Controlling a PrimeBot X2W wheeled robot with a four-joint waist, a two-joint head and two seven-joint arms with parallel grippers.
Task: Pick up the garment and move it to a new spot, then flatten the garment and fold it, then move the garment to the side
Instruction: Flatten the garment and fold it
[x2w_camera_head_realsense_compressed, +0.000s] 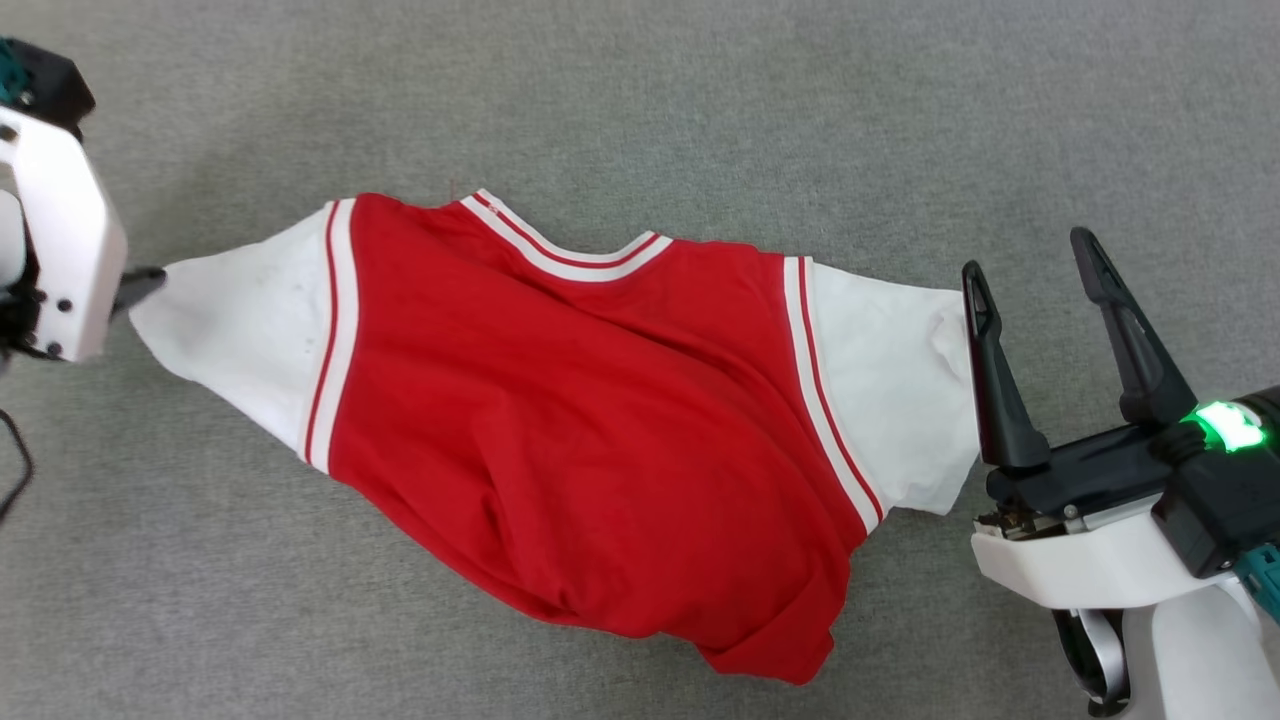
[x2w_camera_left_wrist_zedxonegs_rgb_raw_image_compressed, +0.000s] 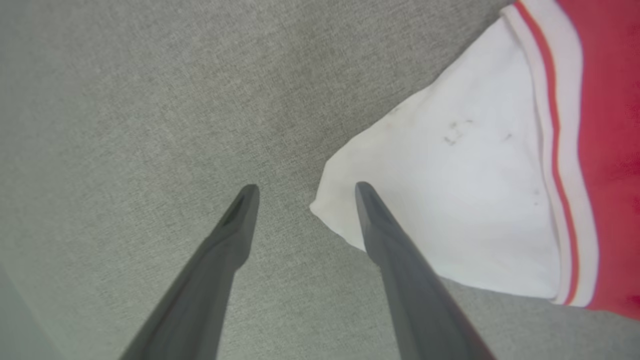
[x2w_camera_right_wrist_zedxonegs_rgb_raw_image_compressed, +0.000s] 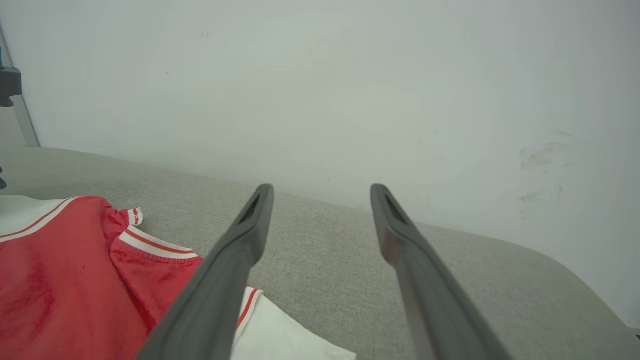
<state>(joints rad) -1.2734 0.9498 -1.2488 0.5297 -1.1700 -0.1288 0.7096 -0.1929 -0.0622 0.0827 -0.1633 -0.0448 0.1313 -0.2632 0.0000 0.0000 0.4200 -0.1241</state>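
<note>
I should grab the garment (x2w_camera_head_realsense_compressed: 576, 408) next with my left gripper by the loose sleeve corner (x2w_camera_head_realsense_compressed: 154, 300), where the cloth narrows to a point. The garment is still creased and bunched up in its lower part.
The garment (x2w_camera_head_realsense_compressed: 580, 400) is a red shirt with white sleeves and striped trim, spread out but wrinkled on the grey surface (x2w_camera_head_realsense_compressed: 640, 90), with its lower hem bunched toward me. My left gripper (x2w_camera_left_wrist_zedxonegs_rgb_raw_image_compressed: 306, 192) is open at the tip of the left sleeve (x2w_camera_left_wrist_zedxonegs_rgb_raw_image_compressed: 450, 200). The sleeve's corner lies loose between the fingers, and one finger (x2w_camera_left_wrist_zedxonegs_rgb_raw_image_compressed: 400, 260) hangs over the cloth. In the head view a dark fingertip (x2w_camera_head_realsense_compressed: 145, 283) shows at that sleeve's end. My right gripper (x2w_camera_head_realsense_compressed: 1030, 258) is open beside the right sleeve (x2w_camera_head_realsense_compressed: 900, 390) and holds nothing. Its fingers point past the collar (x2w_camera_right_wrist_zedxonegs_rgb_raw_image_compressed: 150, 242).
The grey fabric surface stretches all around the shirt. A pale wall (x2w_camera_right_wrist_zedxonegs_rgb_raw_image_compressed: 320, 75) rises behind it, and the surface's rounded edge (x2w_camera_right_wrist_zedxonegs_rgb_raw_image_compressed: 575, 280) curves off at the right in the right wrist view. A black cable (x2w_camera_head_realsense_compressed: 12, 460) hangs by my left arm.
</note>
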